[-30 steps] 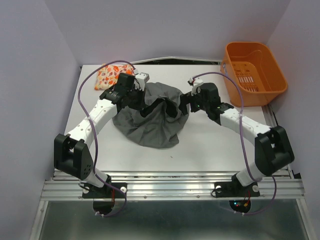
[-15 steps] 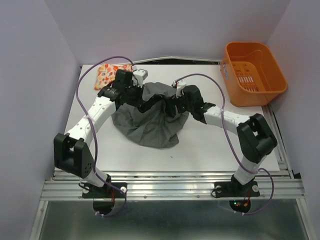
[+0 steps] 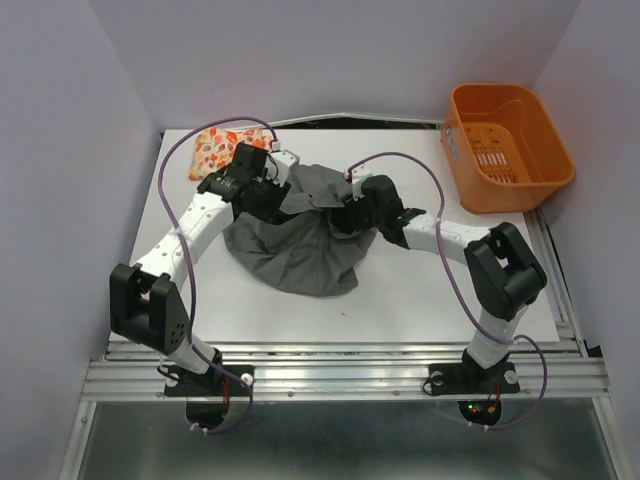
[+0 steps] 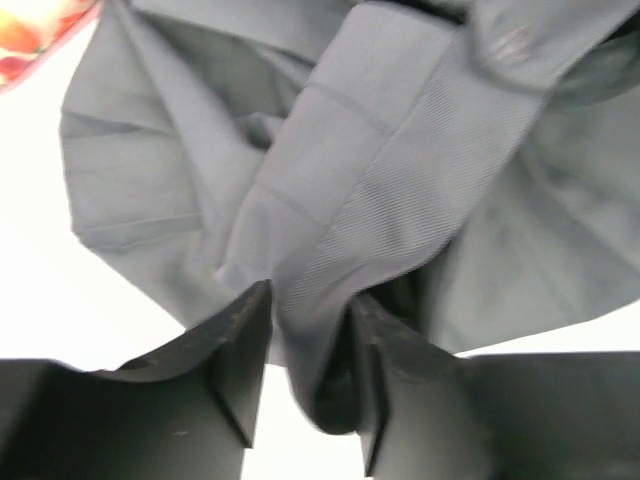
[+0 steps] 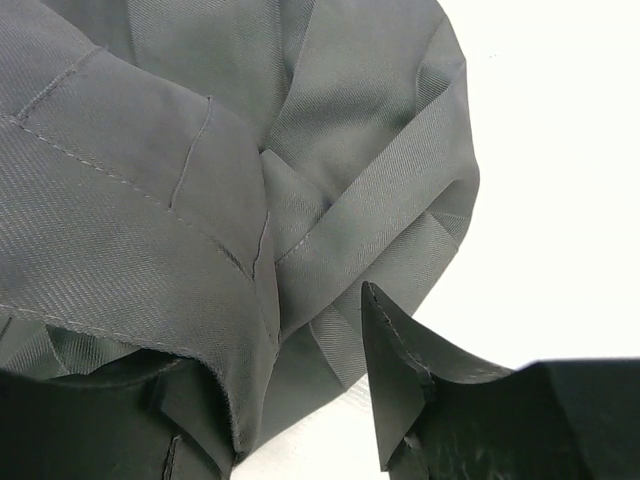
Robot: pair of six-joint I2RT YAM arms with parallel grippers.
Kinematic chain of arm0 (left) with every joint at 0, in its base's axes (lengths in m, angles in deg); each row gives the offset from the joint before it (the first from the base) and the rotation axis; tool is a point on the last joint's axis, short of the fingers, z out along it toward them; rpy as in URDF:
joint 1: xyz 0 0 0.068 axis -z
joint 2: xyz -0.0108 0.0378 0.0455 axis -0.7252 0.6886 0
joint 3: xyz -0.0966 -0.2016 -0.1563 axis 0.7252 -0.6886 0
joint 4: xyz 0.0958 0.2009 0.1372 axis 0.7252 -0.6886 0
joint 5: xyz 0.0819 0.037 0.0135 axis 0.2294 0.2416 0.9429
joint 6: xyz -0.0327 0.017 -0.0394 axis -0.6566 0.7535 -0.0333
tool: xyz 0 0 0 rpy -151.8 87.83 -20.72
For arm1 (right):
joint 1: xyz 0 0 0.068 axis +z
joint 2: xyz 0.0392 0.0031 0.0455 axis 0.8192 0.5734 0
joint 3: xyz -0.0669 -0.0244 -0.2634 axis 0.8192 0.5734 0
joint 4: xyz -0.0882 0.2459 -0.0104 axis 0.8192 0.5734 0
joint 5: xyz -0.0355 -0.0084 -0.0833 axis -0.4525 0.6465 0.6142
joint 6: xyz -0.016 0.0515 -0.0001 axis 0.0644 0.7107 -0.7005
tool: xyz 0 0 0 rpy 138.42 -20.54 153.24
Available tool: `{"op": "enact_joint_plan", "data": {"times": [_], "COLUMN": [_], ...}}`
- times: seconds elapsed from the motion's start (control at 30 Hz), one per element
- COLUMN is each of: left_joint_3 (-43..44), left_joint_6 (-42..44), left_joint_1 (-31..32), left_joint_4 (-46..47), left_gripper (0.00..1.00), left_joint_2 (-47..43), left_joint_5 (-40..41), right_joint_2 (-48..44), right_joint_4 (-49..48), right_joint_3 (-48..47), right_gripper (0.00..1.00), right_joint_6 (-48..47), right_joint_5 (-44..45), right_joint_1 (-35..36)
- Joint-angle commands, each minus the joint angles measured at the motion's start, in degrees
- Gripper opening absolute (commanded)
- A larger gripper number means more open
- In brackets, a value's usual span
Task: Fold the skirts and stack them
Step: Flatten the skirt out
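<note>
The left gripper picks up the grey skirt by one end of its raised edge next, so both grippers spread it for folding.
The dark grey skirt [image 3: 300,250] lies bunched in the middle of the white table [image 3: 420,290]. Both grippers meet at its raised far edge. My left gripper [image 3: 287,193] [image 4: 310,312] is open, and a fold of the grey skirt [image 4: 400,200] hangs loosely between its fingers. My right gripper [image 3: 345,207] [image 5: 312,370] is open too. The grey skirt [image 5: 150,200] drapes over its left finger, while its right finger [image 5: 392,380] is bare above the table. The printed skirt [image 3: 215,150] [image 4: 25,35] lies folded at the far left corner.
An orange plastic basket [image 3: 508,150] stands at the far right, on the table's corner. Purple cables arc above both arms. Walls close in the left, right and far sides.
My left jaws have parted from a tight grip on the grey cloth. The right arm swung left onto the skirt's raised edge, and its jaws narrowed.
</note>
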Motion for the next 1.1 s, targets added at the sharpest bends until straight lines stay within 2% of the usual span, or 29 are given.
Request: {"op": "enact_joint_plan", "data": {"times": [0.0,0.17,0.3,0.43,0.6,0.73,0.9,1.07], "left_joint_3": [-1.9,-5.0,-5.6,-1.5,3.1,4.8,9.1,12.6], "left_joint_6": [4.2,6.9,7.4,7.1,7.6,6.8,5.2,5.7], "left_joint_1": [-0.1,-0.3,-1.8,-3.4,-3.5,-3.7,-3.7,-3.7], "left_joint_4": [0.0,1.6,2.0,-1.0,-1.4,1.0,1.2,1.9], "left_gripper": [0.53,0.57,0.56,0.55,0.53,0.44,0.37,0.28], "left_joint_2": [1.2,2.1,1.3,-2.1,-6.0,-9.3,-10.3,-11.2], "left_joint_5": [7.4,15.8,18.0,17.5,20.4,20.8,19.5,19.7], "right_joint_2": [1.3,1.3,0.4,-1.8,-5.4,-9.6,-14.2,-17.2], "right_joint_4": [-0.1,0.7,2.3,2.7,2.6,3.5,7.0,7.9], "right_joint_3": [-2.6,-3.0,-3.4,-2.7,-3.9,-7.1,-13.4,-15.7], "right_gripper": [0.53,0.55,0.56,0.56,0.57,0.51,0.45,0.31], "right_joint_6": [-1.4,-4.6,-7.1,-12.3,-17.2,-21.4,-25.4,-30.2], "right_joint_5": [2.3,4.0,4.3,5.1,5.1,3.4,1.9,2.2], "right_joint_1": [-0.1,-0.7,-3.3,-6.7,-11.2,-12.5,-12.5,-13.6]}}
